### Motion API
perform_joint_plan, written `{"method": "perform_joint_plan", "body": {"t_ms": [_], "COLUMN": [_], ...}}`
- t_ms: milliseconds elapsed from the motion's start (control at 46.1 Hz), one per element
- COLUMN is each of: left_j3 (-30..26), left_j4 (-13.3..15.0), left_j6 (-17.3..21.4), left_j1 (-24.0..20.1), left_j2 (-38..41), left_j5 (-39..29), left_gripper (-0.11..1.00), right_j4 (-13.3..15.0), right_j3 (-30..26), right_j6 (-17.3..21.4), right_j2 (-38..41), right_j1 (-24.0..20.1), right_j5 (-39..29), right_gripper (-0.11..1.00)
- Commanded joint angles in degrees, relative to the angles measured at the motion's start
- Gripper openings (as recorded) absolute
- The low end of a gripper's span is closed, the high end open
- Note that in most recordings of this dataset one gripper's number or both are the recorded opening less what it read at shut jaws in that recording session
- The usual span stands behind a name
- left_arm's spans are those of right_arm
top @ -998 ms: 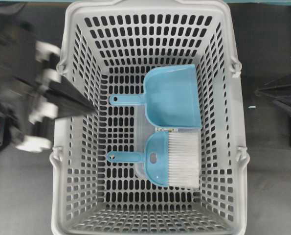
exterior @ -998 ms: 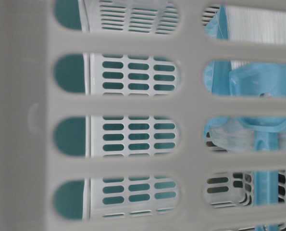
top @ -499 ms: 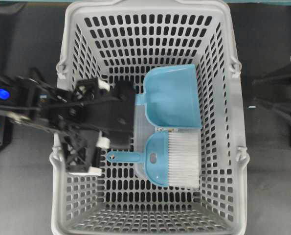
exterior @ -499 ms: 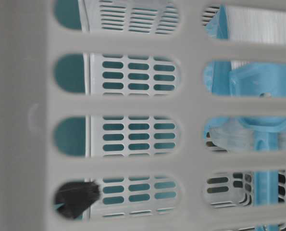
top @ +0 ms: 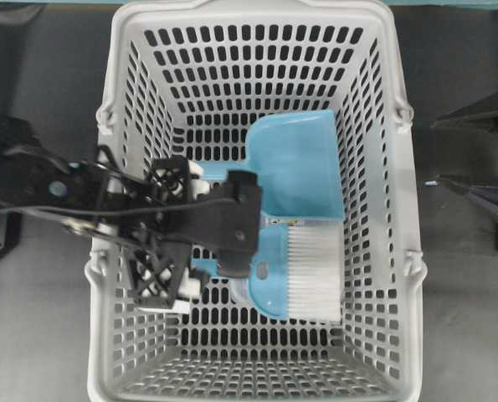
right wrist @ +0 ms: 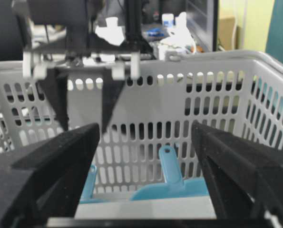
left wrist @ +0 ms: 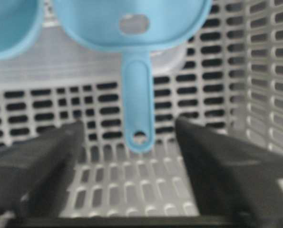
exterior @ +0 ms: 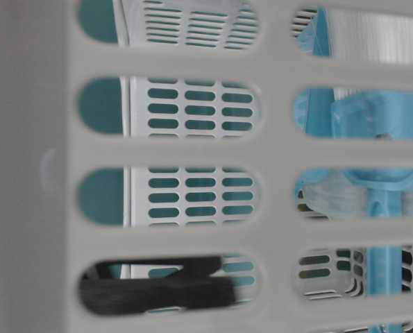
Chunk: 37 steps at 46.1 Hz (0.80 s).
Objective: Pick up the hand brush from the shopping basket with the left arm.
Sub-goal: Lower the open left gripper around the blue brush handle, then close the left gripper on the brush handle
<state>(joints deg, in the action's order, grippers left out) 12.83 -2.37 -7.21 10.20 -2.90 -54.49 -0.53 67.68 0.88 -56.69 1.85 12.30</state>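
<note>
The robot's left hand should next grip the hand brush (top: 295,280) by its narrow handle, because the brush's blue head is wider than the hand's open fingers.
The hand brush (top: 295,280) lies on a clear plastic container in the shopping basket (top: 232,15), white bristles to the right and its handle under my left arm. My left gripper (top: 165,228) hangs open inside the basket above the handle end. In the left wrist view the handle (left wrist: 136,95) points toward me and its holed tip sits between the spread fingers (left wrist: 46,156) of the gripper (left wrist: 129,123), touching neither. The right wrist view shows the left gripper (right wrist: 84,129) pointing down over the brush handle (right wrist: 89,183). My right gripper (right wrist: 146,137) stands open and holds nothing.
A light-blue dustpan (top: 295,163) lies just beyond the brush, its handle (right wrist: 169,166) also pointing left. The basket's slotted walls (left wrist: 269,71) surround the left gripper. My right gripper (top: 437,152) stays outside the basket's right wall. A black finger (exterior: 157,288) shows through a wall slot.
My left arm has swung from outside the left wall into the basket, over the brush handle, and its jaws have opened. The right gripper's jaws have opened too.
</note>
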Motion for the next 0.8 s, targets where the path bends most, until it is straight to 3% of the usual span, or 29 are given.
{"method": "perform_joint_plan", "body": {"t_ms": [0,87,781], "left_j3": [-0.44,-0.35,5.45], "left_j4": [-0.18,-0.26,-0.18], "left_j6": [-0.09,0.09,0.18], "left_j1": [0.44,0.62,0.79], "left_j2": [1.58,3.43,13.01], "left_j5": [0.44,1.05,10.99], "left_gripper": [0.83,0.91,0.91], "right_j4": [-0.18,-0.18,-0.18], "right_j3": [-1.14,-1.14,-1.05], "right_j6": [0.18,0.09,0.18], "right_j2": [0.26,0.26,0.09], "right_j1": [0.26,0.26,0.18], "right_j5": [0.35,0.26,0.18], "right_gripper": [0.75,0.74,0.74]}}
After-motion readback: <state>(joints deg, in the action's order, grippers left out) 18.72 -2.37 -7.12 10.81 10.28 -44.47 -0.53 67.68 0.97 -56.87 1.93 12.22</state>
